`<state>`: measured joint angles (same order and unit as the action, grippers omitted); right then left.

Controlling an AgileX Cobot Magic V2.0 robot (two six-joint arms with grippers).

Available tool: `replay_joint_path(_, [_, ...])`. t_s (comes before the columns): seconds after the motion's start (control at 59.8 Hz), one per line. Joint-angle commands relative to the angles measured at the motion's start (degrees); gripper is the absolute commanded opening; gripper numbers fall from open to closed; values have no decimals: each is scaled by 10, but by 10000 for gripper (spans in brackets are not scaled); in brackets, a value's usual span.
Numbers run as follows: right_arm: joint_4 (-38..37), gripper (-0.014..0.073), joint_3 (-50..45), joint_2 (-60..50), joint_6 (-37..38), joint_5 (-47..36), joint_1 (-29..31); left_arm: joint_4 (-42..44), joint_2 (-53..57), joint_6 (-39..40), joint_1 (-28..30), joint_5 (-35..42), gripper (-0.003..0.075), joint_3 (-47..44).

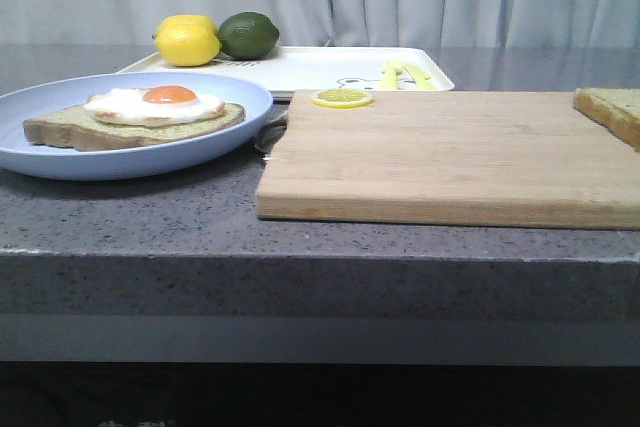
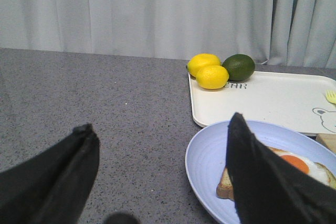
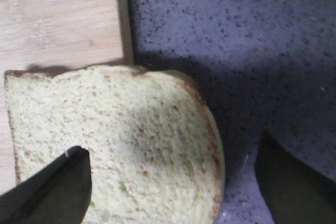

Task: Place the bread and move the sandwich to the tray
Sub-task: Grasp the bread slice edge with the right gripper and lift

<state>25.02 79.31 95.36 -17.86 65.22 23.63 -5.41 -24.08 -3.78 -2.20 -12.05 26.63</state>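
My right gripper comes down next, before it closes on the bread. In the right wrist view the gripper's fingers are still above the bread's side (image 3: 131,129), with its brown crust (image 3: 214,140) between them.
The bread (image 1: 610,112), a thick pale slice with a brown crust, lies on the far right corner of the wooden cutting board (image 1: 450,152). In the right wrist view the bread (image 3: 115,129) fills the middle. My right gripper (image 3: 169,145) is open just above it, with one finger (image 3: 52,192) over its face and the other (image 3: 294,187) over the counter past the crust. The sandwich (image 1: 135,117), one slice topped with a fried egg, sits on the light-blue plate (image 1: 60,157). My left gripper (image 2: 161,121) is open and empty beside the plate (image 2: 207,166). The white tray (image 1: 330,67) lies behind.
Two lemons (image 1: 187,40) and a lime (image 1: 248,35) rest on the tray's far left corner. Yellow cutlery (image 1: 405,75) lies on its right side. A lemon slice (image 1: 342,98) sits on the board's far left corner. Grey curtains close off the back.
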Motion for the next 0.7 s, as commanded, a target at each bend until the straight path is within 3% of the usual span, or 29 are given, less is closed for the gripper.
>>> replay_joint_path(0.0, [40, 640, 32, 4, -41, 14, 1, -1, -7, 4, -3, 50, 494, 22])
replay_joint_path(0.469, [73, 619, 34, 39, -65, 31, 0, -1, -7, 4, -3, 50, 494, 22])
replay_joint_path(0.552, [73, 527, 34, 39, -61, 36, 0, -1, -7, 4, -3, 50, 494, 22])
replay_joint_path(0.686, [73, 216, 34, 39, -54, 46, 1, -1, -7, 4, -3, 50, 494, 22])
